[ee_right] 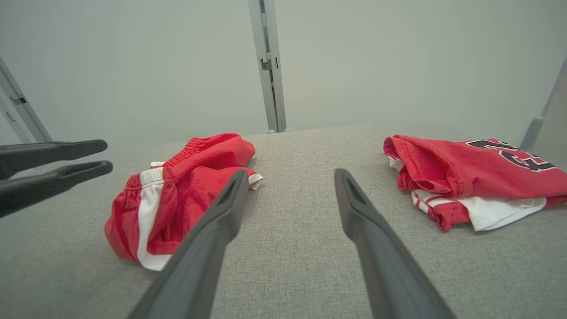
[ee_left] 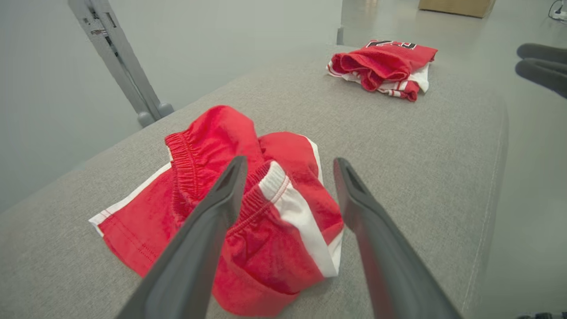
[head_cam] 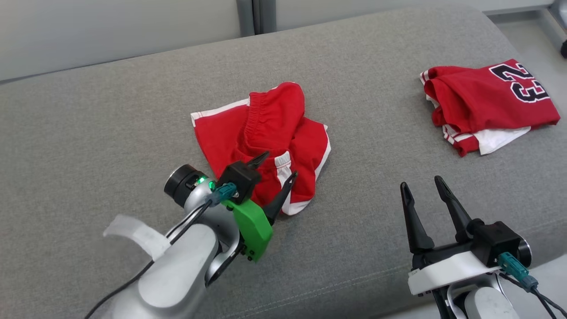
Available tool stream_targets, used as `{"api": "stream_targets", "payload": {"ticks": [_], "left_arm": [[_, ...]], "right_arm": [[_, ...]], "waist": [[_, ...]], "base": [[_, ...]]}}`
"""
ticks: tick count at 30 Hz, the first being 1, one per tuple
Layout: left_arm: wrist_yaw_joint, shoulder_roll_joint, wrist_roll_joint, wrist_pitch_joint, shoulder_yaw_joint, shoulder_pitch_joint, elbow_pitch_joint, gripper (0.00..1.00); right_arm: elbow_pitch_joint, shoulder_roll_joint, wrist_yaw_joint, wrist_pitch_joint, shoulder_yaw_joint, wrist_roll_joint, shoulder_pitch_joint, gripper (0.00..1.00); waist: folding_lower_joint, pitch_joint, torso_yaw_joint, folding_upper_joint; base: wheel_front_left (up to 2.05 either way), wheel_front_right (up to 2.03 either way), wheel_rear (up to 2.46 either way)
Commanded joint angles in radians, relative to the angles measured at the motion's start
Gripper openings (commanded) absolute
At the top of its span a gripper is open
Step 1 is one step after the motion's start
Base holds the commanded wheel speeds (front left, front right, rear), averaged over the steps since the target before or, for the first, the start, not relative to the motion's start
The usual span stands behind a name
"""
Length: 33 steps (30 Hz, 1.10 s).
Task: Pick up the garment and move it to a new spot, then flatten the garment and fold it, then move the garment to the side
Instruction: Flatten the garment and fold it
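Observation:
My left gripper should next grab the waistband end of their white stripe [head_cam: 282, 159] to spread the crumpled red shorts [head_cam: 273, 130] flat.
The garment [head_cam: 266, 133] is a pair of red shorts with white side stripes, lying crumpled in the middle of the grey cushion [head_cam: 110, 124]. My left gripper [head_cam: 281, 164] hovers open just above its near edge, one finger over the red cloth and one over the white stripe. In the left wrist view the shorts [ee_left: 203, 133] lie under and between the spread fingers of the left gripper [ee_left: 290, 160], nothing gripped. My right gripper [head_cam: 421, 181] stands open over bare cushion at the lower right, away from the shorts [ee_right: 186, 186].
A folded red jersey [head_cam: 487, 102] with a black number 23 lies at the cushion's far right, also in the wrist views [ee_left: 385, 62] [ee_right: 465, 173]. A grey post [ee_right: 268, 66] and pale wall stand behind. The cushion's front edge runs close below my right gripper.

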Motion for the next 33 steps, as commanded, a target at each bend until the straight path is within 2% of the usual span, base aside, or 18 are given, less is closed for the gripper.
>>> {"api": "stream_targets", "payload": {"ticks": [1,6,14,15,16,18,22,25,29,33], "left_arm": [[-0.002,0.021,0.008,0.03,-0.031,-0.05,0.026,1.0],[-0.002,0.022,0.036,0.111,-0.082,-0.145,0.098,1.0],[0.005,0.002,0.047,0.241,-0.117,-0.213,0.175,1.0],[0.005,-0.003,0.036,0.271,-0.123,-0.216,0.177,0.81],[0.007,-0.004,0.033,0.282,-0.124,-0.217,0.173,0.42],[0.01,0.0,0.032,0.302,-0.129,-0.212,0.165,0.0],[0.015,0.015,0.026,0.338,-0.136,-0.191,0.123,0.0],[0.014,0.016,-0.003,0.311,-0.115,-0.178,0.063,0.0],[0.011,-0.025,-0.107,0.272,-0.05,-0.165,-0.01,0.0],[0.02,-0.065,-0.167,0.247,0.003,-0.211,-0.045,0.0]], "right_arm": [[-0.004,0.0,-0.001,-0.003,0.002,0.002,-0.016,1.0],[-0.003,0.003,-0.001,-0.004,0.01,0.002,-0.029,1.0],[-0.003,0.004,-0.001,-0.004,0.02,0.001,-0.041,1.0],[-0.002,0.004,-0.001,-0.004,0.022,0.0,-0.04,1.0],[-0.002,0.004,-0.001,-0.003,0.022,0.0,-0.041,1.0],[-0.001,0.004,-0.001,-0.004,0.024,0.0,-0.042,1.0],[-0.002,0.002,-0.001,-0.003,0.025,-0.001,-0.04,1.0],[-0.002,-0.001,-0.001,-0.004,0.022,-0.001,-0.036,1.0],[0.006,-0.001,-0.001,-0.004,0.024,-0.002,-0.033,1.0],[0.016,0.001,-0.001,-0.003,0.039,0.001,-0.041,1.0]], "waist": [[-0.0001,0.056,-0.052,-0.0001],[-0.0001,0.076,-0.063,-0.0001],[-0.0001,0.093,-0.063,-0.0001],[-0.0001,0.092,-0.064,-0.0001],[-0.0001,0.092,-0.064,-0.0001],[-0.0001,0.09,-0.064,-0.0001],[-0.0001,0.085,-0.063,-0.0001],[-0.0001,0.079,-0.058,-0.0001],[-0.0001,0.066,-0.054,-0.0001],[-0.0001,0.05,-0.059,-0.0001]], "base": [[0.0,0.0,0.0],[0.0,0.0,0.0],[0.0,0.0,0.0],[0.0,0.0,0.0],[0.0,0.0,0.0],[0.0,0.0,0.0],[0.0,0.0,0.0],[0.0,0.0,0.0],[0.0,0.0,0.0],[0.0,0.0,0.0]]}}
